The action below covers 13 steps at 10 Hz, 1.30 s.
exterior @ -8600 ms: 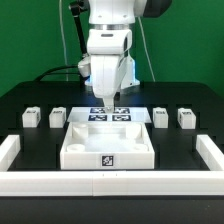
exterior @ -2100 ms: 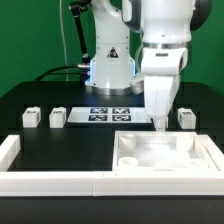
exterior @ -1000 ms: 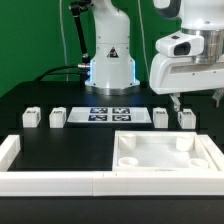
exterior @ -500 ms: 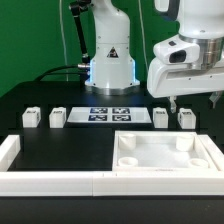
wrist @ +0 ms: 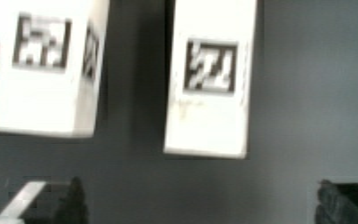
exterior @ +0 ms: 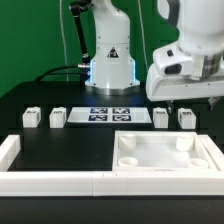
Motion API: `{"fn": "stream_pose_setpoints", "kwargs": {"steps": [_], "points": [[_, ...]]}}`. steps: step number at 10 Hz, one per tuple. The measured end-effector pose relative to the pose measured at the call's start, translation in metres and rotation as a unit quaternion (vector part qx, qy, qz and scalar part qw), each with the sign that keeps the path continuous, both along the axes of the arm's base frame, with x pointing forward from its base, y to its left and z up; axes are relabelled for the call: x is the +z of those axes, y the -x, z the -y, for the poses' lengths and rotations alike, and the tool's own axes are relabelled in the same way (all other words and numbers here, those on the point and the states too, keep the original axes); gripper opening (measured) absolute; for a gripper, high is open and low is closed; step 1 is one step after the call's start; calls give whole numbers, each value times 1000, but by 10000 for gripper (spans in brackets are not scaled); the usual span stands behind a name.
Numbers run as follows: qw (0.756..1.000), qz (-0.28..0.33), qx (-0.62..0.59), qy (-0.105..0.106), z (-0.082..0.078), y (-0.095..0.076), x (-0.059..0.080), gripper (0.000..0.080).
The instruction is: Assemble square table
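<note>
It isn't time to close yet: my gripper's fingers stop short of the tagged leg's near end (exterior: 187, 119) and would miss it. My gripper should move about 4 cm toward the leg and about 3 cm down first, then close on the leg.
The white square table panel (exterior: 160, 152) lies in the front corner on the exterior view's right, its round corner sockets facing up. Two white tagged legs (exterior: 31, 117) (exterior: 57, 117) stand at the back on the exterior view's left. Two more (exterior: 160, 117) (exterior: 184, 117) stand at the back on its right. My gripper (exterior: 176, 103) hovers just above those two, open and empty. In the wrist view both legs (wrist: 48, 70) (wrist: 215, 75) lie beyond the gripper (wrist: 202, 205), whose dark fingertips (wrist: 51, 200) stand wide apart.
The marker board (exterior: 110, 114) lies at the back middle in front of the robot base (exterior: 110, 70). Low white border rails run along the front (exterior: 100, 182) and the exterior view's left side (exterior: 8, 150).
The panel went from the front middle into the right corner, and the gripper let it go. The gripper then rose and moved back over the two right legs, sinking slightly over the last second.
</note>
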<state>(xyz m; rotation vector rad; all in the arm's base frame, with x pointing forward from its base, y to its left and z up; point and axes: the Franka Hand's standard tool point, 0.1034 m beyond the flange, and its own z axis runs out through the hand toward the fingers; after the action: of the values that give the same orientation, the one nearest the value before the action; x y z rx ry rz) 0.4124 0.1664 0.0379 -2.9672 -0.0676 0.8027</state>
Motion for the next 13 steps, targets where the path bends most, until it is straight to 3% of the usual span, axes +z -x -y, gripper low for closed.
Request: {"fn": "stream_pose_setpoints", "kwargs": {"steps": [2,4,6,7,9,13], "points": [[998,-59,22,4,-10,9,-3,649],[995,-100,28,4,-9,6,0,649],[979,-201,38,11,-6,18,1,649],[979,-203,33,12,-8,12,-5,649],[971,-234,-6,56,-6,30,-10,649],[971,-233,1,49,-6,30,-13,649]]}}
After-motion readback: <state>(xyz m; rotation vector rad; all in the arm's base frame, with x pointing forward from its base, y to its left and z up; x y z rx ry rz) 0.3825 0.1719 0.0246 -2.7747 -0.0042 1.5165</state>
